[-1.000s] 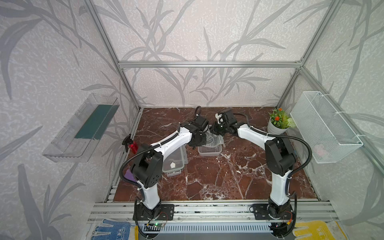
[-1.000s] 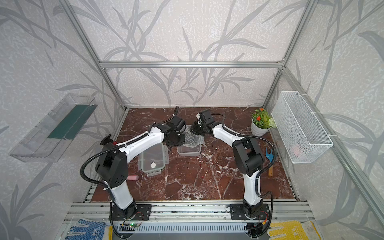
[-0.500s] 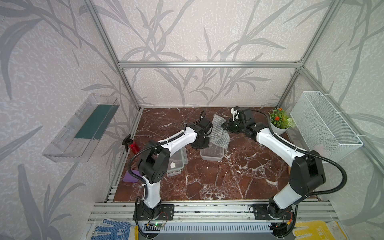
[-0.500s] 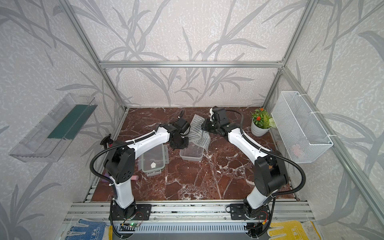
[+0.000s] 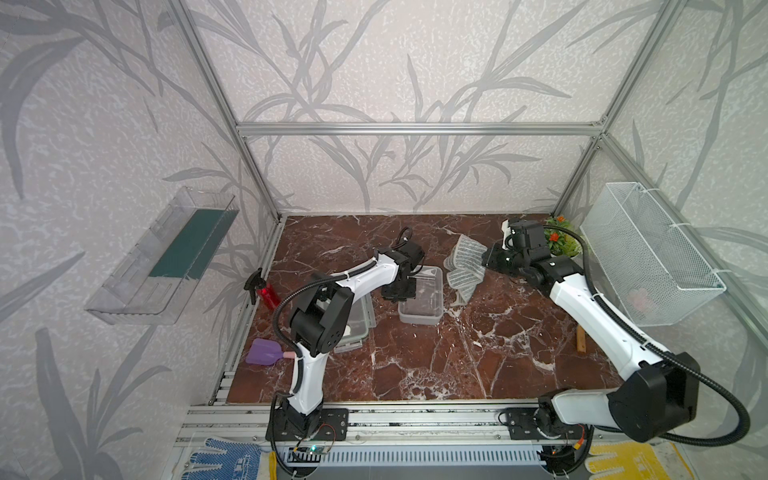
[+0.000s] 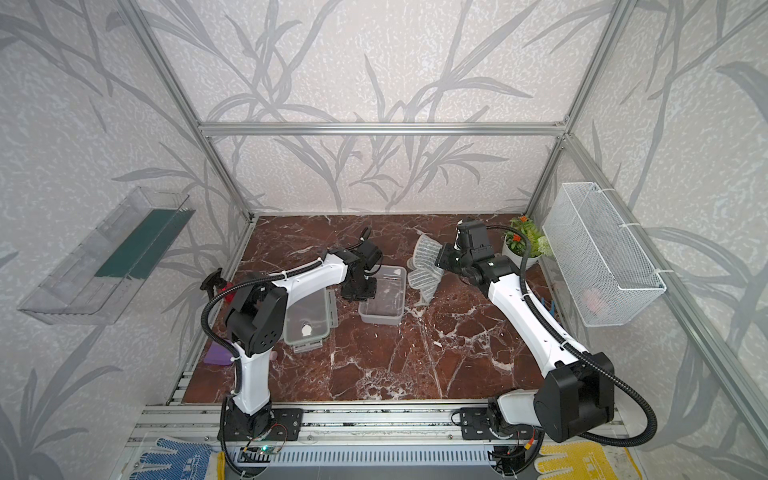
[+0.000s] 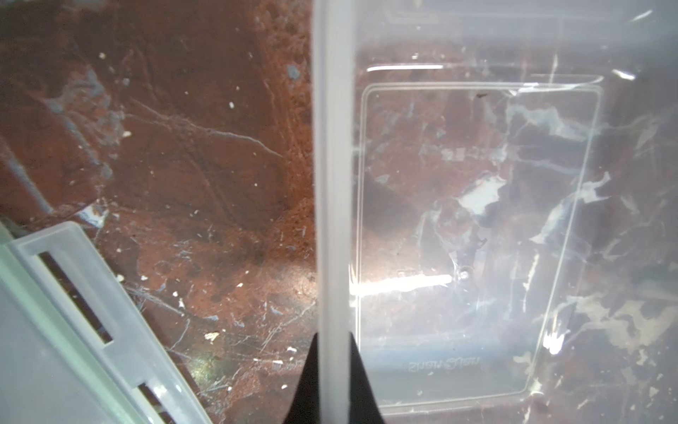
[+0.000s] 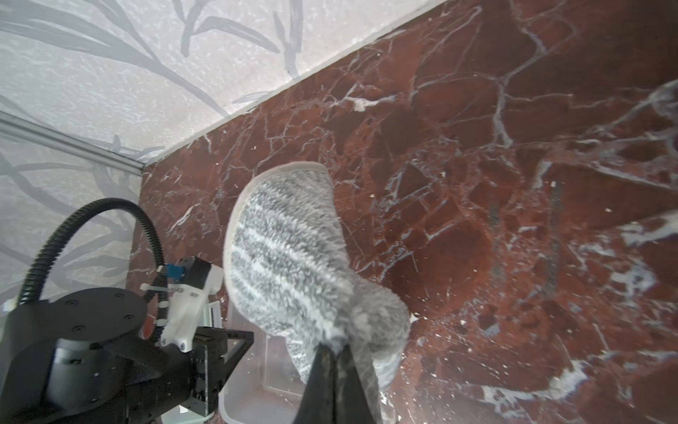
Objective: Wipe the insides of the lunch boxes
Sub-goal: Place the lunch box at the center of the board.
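The cloth should stay in my right gripper until I have lowered it about 6 cm toward the table beside the tub and moved it about 2 cm back toward my base; released now, close against the tub's rim, it would drop from too high.
The lunch box [image 5: 420, 296] [image 6: 382, 302], an open translucent grey tub, stands on the marble floor in both top views. My left gripper [image 5: 401, 286] [image 6: 359, 291] [image 7: 332, 343] is shut on the tub's left wall, whose rim [image 7: 332, 183] runs between the jaws. The tub's inside [image 7: 477, 220] holds nothing. Its lid [image 5: 355, 320] [image 6: 309, 318] [image 7: 55, 330] lies flat to the left. My right gripper [image 5: 488, 259] [image 6: 441, 259] [image 8: 335, 348] is shut on a grey-and-white striped cloth [image 5: 465, 266] [image 6: 424, 270] [image 8: 290, 249], which hangs just right of the tub.
A potted plant [image 5: 561, 241] stands in the back right corner behind the right wrist. On the right wall hangs a white wire basket [image 5: 648, 253], on the left wall a clear tray [image 5: 162, 257]. A red spray bottle [image 5: 266, 291] and a purple scoop [image 5: 264, 352] sit at the left edge.
The right arm has pulled back to the right and lifted the cloth out of the tub to its right side. The left gripper has stayed on the tub's wall.
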You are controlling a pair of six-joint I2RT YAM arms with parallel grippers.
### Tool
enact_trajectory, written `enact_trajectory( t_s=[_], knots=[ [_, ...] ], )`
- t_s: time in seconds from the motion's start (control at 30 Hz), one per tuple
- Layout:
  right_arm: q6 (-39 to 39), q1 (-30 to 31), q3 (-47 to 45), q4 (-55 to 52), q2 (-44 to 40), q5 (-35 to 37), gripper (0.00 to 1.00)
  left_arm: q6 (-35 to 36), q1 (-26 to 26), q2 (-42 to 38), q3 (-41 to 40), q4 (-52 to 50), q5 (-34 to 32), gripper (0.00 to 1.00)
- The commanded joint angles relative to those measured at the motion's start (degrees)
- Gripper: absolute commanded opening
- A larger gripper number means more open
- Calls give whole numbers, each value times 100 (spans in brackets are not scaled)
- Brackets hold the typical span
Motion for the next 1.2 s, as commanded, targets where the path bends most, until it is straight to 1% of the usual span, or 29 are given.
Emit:
enact_trajectory(
  t_s=[0.0, 0.07, 0.13, 0.2, 0.23, 0.3, 0.33, 0.37, 0.43, 0.47, 0.53, 0.6, 0.63, 0.67, 0.7, 0.73, 0.87, 1.0, 1.1, 1.17],
  knots=[
    [-140, -92, -146, -530, 3, 331, 0, -356, 73, 80, 38, 118, -232, 0],
    [-234, -158, -187, -666, 61, 360, 0, -427, 105, 89, 3, 202, -191, 0],
    [-250, -272, -263, -634, 148, 136, 0, -431, 100, 114, -1, 239, -156, 1],
    [-281, -345, -285, -636, 303, -73, 0, -402, 112, 145, 8, 253, -110, 11],
    [-314, -350, -281, -646, 396, -145, 4, -374, 107, 169, 31, 230, -100, 14],
    [-359, -353, -247, -681, 571, -264, 25, -307, 108, 224, 81, 158, -115, 22],
    [-386, -353, -236, -690, 644, -318, 37, -283, 102, 247, 107, 112, -134, 30],
    [-404, -353, -222, -713, 714, -352, 52, -258, 109, 259, 128, 71, -150, 41],
    [-428, -353, -200, -721, 764, -387, 71, -229, 101, 248, 139, 31, -160, 58],
    [-443, -352, -184, -736, 753, -379, 78, -222, 108, 207, 148, 11, -176, 65],
    [-485, -353, -140, -783, 698, -332, 86, -194, 107, 106, 171, -15, -202, 73],
    [-572, -353, -35, -884, 628, -263, 92, -156, 113, -50, 220, -50, -267, 77],
    [-631, -361, 25, -940, 584, -232, 98, -136, 108, -125, 293, -109, -337, 78],
    [-705, -366, 99, -995, 551, -213, 99, -93, 111, -204, 380, -183, -409, 80],
    [-792, -383, 185, -1067, 537, -223, 99, -52, 108, -284, 460, -253, -488, 87],
    [-892, -409, 310, -1174, 528, -253, 99, 8, 114, -382, 562, -324, -569, 99],
    [-1189, -565, 753, -1568, 484, -255, 99, 228, 138, -846, 941, -606, -948, 99],
    [-1446, -683, 951, -1779, 457, -99, 99, 437, 226, -1347, 1245, -983, -1457, 99],
    [-1729, -811, 1085, -2114, 596, -97, 99, 721, 441, -1807, 1242, -1088, -1388, 99],
    [-2000, -886, 1143, -2413, 798, -235, 99, 902, 671, -2167, 1087, -1127, -1245, 99]
  ],
)
